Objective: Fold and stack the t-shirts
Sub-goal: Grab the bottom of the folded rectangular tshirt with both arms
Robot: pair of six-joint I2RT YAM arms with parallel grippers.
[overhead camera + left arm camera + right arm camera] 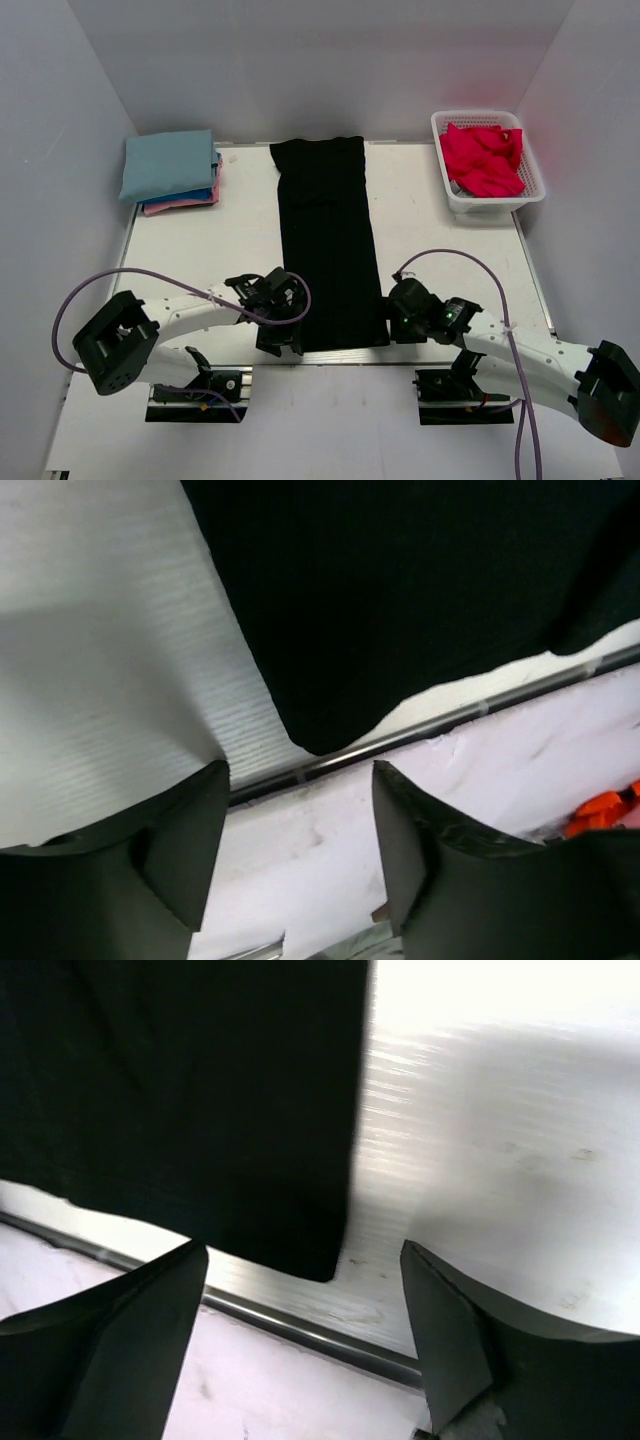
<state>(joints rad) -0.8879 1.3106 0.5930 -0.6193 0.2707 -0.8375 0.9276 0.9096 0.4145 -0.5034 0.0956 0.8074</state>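
Note:
The black t-shirt point(328, 245) should next be grabbed by its near corner point(384, 342) with my right gripper, matching my left gripper's corner of the t-shirt, so that it folds evenly.
A large black t-shirt point(328, 245) lies as a long narrow strip down the middle of the table. My left gripper point(282, 340) sits at its near left corner and my right gripper point(393, 325) at its near right corner. The left wrist view has the black cloth point(400, 590) ending in a corner just beyond the open gripper point(300, 775), with nothing between the fingers. My right gripper point(304, 1255) is open too, with the shirt's corner point(250, 1110) just ahead of the gap. Folded light blue point(168, 163), blue and pink point(180, 205) t-shirts are stacked at the far left. A bright red t-shirt point(485, 158) fills the basket.
The white lattice basket point(530, 195) stands at the far right by the wall. A metal rail point(440, 720) marks the table's near edge, right under both grippers. White walls close in the left, far and right sides.

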